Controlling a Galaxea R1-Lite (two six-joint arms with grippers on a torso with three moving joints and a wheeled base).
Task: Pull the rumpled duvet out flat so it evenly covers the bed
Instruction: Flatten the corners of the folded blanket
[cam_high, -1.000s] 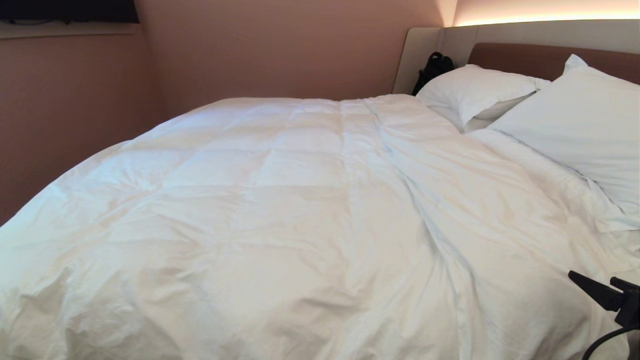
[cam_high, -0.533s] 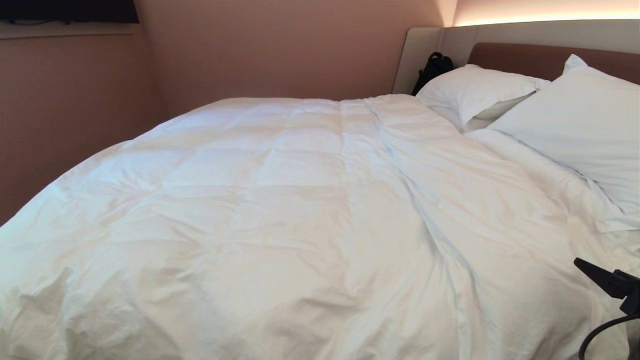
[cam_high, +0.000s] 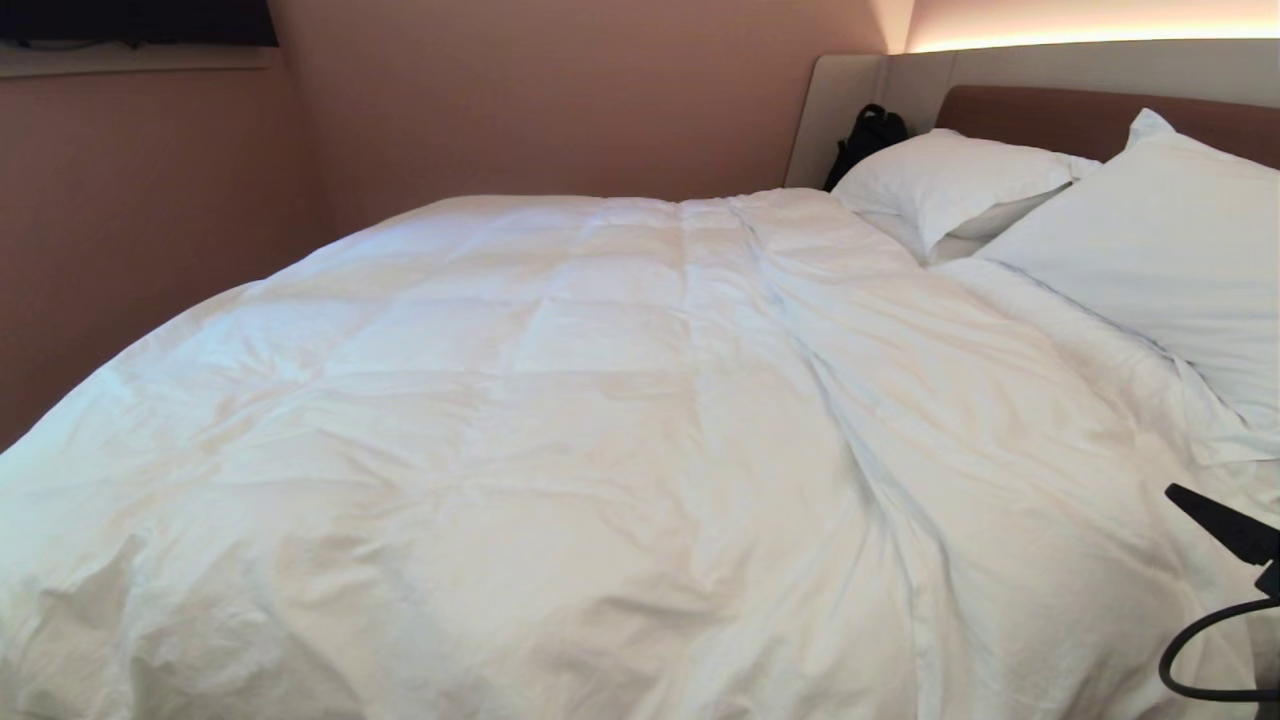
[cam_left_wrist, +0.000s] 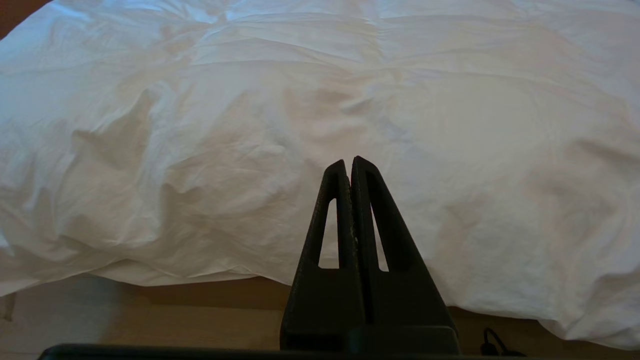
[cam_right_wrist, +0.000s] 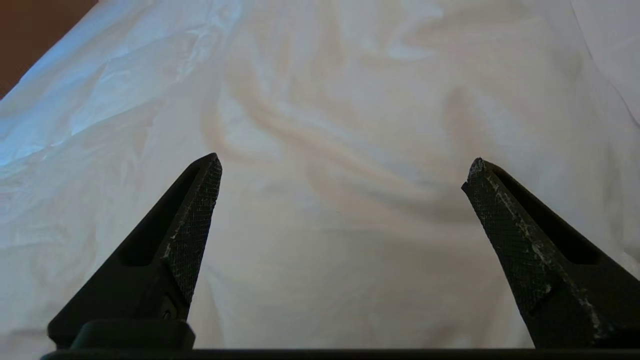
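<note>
My right gripper grabs the duvet (cam_high: 560, 420) by its hanging edge at the pillow end next, to pull the duvet flat over the bed.
The puffy white duvet (cam_high: 560, 420) lies spread over most of the bed, with long creases running toward the pillows and wrinkles at its near left corner. The bed's brown headboard (cam_high: 1060, 115) shows at the back right. My right gripper (cam_right_wrist: 342, 167) hovers open just above the duvet (cam_right_wrist: 340, 150) near the bed's right front, nothing between its fingers; in the head view only one finger (cam_high: 1225, 522) pokes in at the right edge. My left gripper (cam_left_wrist: 348, 162) is shut and empty, parked low before the duvet's hanging front edge (cam_left_wrist: 175, 272).
Two white pillows (cam_high: 955, 180) (cam_high: 1170, 250) lean at the headboard. A black bag (cam_high: 868, 135) sits in the corner behind them. A pinkish wall (cam_high: 150, 220) runs close along the bed's far and left sides. A black cable (cam_high: 1195, 650) loops below the right gripper.
My right gripper has drifted up and to the right in the head view, and less of it shows now. The duvet has not moved.
</note>
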